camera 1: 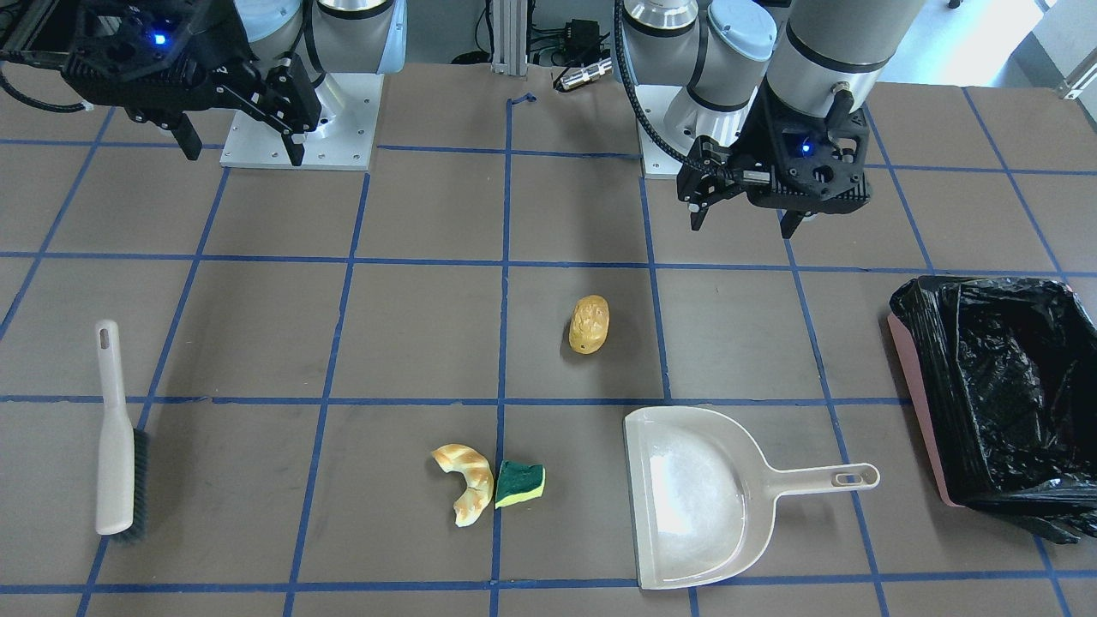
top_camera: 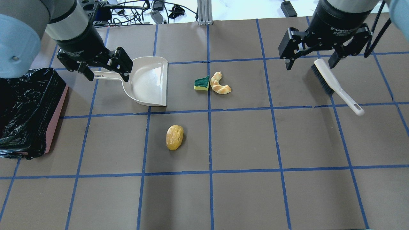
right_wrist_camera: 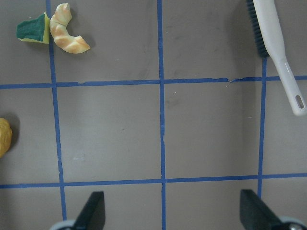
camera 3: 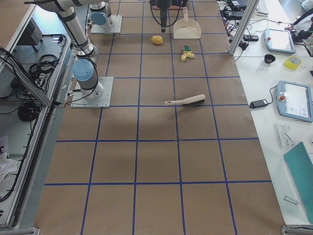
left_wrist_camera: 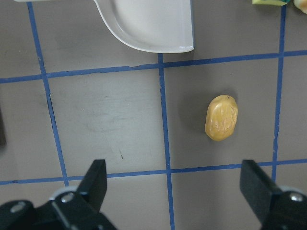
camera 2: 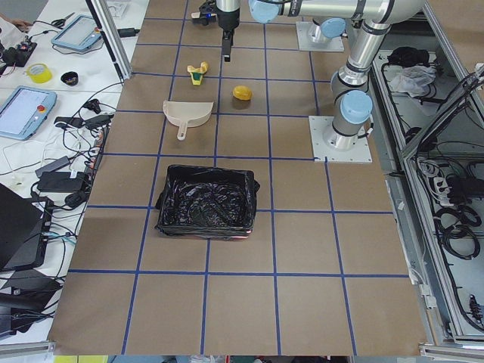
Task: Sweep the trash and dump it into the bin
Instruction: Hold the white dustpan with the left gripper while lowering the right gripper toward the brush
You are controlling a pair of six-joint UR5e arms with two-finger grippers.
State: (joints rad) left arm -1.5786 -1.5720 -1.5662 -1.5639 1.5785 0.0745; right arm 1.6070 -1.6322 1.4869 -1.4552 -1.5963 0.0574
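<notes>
The white hand brush should be grabbed next by its handle (camera 1: 109, 360) with my right gripper, so that it can sweep the trash into the dustpan (camera 1: 691, 494).
The trash lies on the brown table. The potato (camera 1: 589, 325) (top_camera: 174, 137) (left_wrist_camera: 221, 118) lies alone near the middle. The croissant piece (camera 1: 464, 482) (top_camera: 219, 85) (right_wrist_camera: 67, 36) touches the green-and-yellow sponge wedge (camera 1: 519, 483) (top_camera: 202, 83) (right_wrist_camera: 32, 29) farther from the robot. The pink bin (camera 1: 913, 386) (top_camera: 59, 115) with its black bag stands at the robot's left. My left gripper (camera 1: 741, 230) (top_camera: 107, 76) (left_wrist_camera: 175, 191) is open and empty, high over the table on the robot's side of the dustpan. My right gripper (camera 1: 240, 152) (top_camera: 310, 65) (right_wrist_camera: 170, 211) is open and empty, high up.
The empty white dustpan (camera 1: 694, 497) (top_camera: 147, 81) (left_wrist_camera: 153, 24) lies between the bin and the sponge, its handle toward the bin. The white hand brush (camera 1: 116, 437) (top_camera: 335, 84) (right_wrist_camera: 276, 43) lies flat at the robot's right. Blue tape lines grid the table.
</notes>
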